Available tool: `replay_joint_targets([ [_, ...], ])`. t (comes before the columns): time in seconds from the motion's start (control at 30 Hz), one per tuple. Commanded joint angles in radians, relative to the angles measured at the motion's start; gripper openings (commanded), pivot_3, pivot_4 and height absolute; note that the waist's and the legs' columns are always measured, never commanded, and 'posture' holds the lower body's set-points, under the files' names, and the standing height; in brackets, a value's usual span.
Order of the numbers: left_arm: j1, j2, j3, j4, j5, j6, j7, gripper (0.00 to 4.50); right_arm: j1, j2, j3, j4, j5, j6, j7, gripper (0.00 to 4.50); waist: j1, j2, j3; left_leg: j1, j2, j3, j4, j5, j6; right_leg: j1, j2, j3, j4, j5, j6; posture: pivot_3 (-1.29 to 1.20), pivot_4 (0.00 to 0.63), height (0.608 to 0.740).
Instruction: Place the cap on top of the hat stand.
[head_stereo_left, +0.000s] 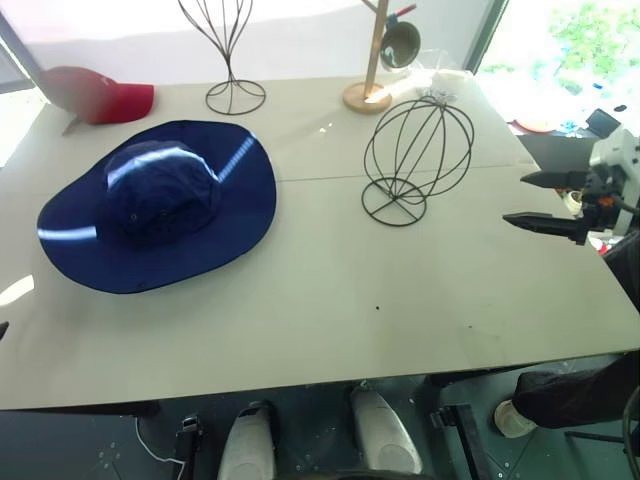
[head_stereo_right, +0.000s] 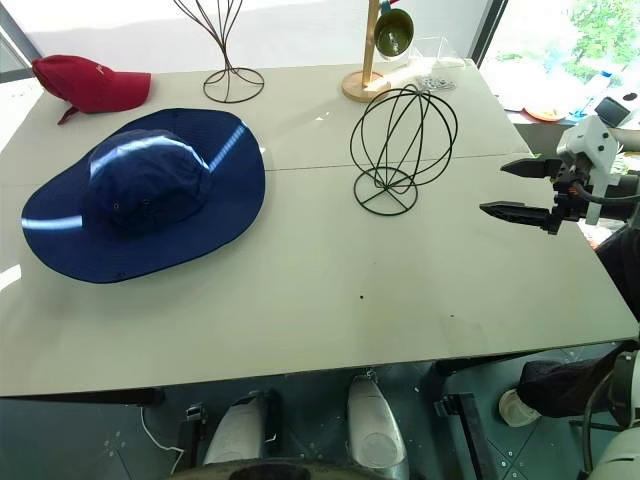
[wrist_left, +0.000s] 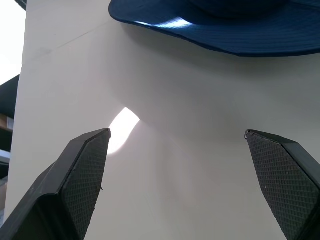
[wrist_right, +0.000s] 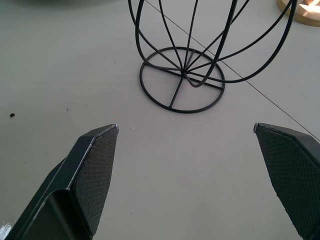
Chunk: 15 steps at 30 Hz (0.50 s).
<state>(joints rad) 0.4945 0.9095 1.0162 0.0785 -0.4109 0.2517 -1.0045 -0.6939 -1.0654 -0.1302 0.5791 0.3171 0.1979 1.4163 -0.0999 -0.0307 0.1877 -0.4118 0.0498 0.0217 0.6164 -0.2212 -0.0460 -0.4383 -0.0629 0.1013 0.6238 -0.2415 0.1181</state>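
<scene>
The robot's left gripper will next grab the navy cap's brim (head_stereo_left: 100, 255) (wrist_left: 225, 30), so that it can put the cap on the hat stand.
The cap (head_stereo_left: 160, 205), a wide-brimmed navy sun hat, lies crown up on the left half of the table. Its brim (wrist_left: 225, 30) also shows in the left wrist view, beyond my left gripper (wrist_left: 177, 137), which is open over bare table short of the cap. The hat stand (head_stereo_left: 415, 160), a short black wire globe on a ring base, stands right of the table's middle. My right gripper (head_stereo_left: 535, 200) hovers open at the table's right edge, its fingers pointing left toward the stand. The stand's ring base (wrist_right: 182, 80) lies ahead of its open fingers (wrist_right: 95, 165).
A red baseball cap (head_stereo_left: 100, 95) lies at the back left. A tall thin wire stand (head_stereo_left: 232, 60) and a wooden pole stand (head_stereo_left: 370, 70) rise along the back edge. The pale table (head_stereo_left: 330, 320) ends just past my right gripper.
</scene>
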Motion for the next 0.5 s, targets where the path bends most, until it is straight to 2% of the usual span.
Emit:
replay_joint_targets([
  [0.03, 0.002, 0.009, 0.024, -0.018, -0.006, -0.023, -0.015, 4.50, -0.034, -0.004, -0.018, 0.008, -0.003, -0.021, 0.001, 4.45, 0.001, 0.000, 0.000, 0.000, 0.000, 0.000, 0.000, 0.000, 0.000, 0.000, 0.000, 0.000, 0.001, 0.000, 0.000, 0.00, 0.150, 0.739],
  [0.33, -0.064, 0.036, -0.001, -0.010, 0.013, -0.016, 0.021, 4.50, -0.021, -0.015, -0.023, -0.013, -0.007, -0.002, 0.003, 4.45, 0.001, 0.000, 0.000, 0.001, 0.000, 0.000, 0.003, 0.000, 0.000, 0.000, 0.000, 0.000, 0.005, 0.000, 0.000, 0.00, 0.150, 0.739],
  [0.5, -0.134, 0.112, -0.018, -0.145, 0.021, -0.042, 0.003, 4.50, 0.019, -0.070, -0.056, -0.151, 0.034, 0.087, 0.044, 4.45, 0.008, 0.000, 0.000, 0.001, 0.000, 0.000, 0.004, 0.000, 0.000, 0.000, 0.000, 0.000, 0.006, 0.000, 0.000, 0.00, 0.150, 0.739],
])
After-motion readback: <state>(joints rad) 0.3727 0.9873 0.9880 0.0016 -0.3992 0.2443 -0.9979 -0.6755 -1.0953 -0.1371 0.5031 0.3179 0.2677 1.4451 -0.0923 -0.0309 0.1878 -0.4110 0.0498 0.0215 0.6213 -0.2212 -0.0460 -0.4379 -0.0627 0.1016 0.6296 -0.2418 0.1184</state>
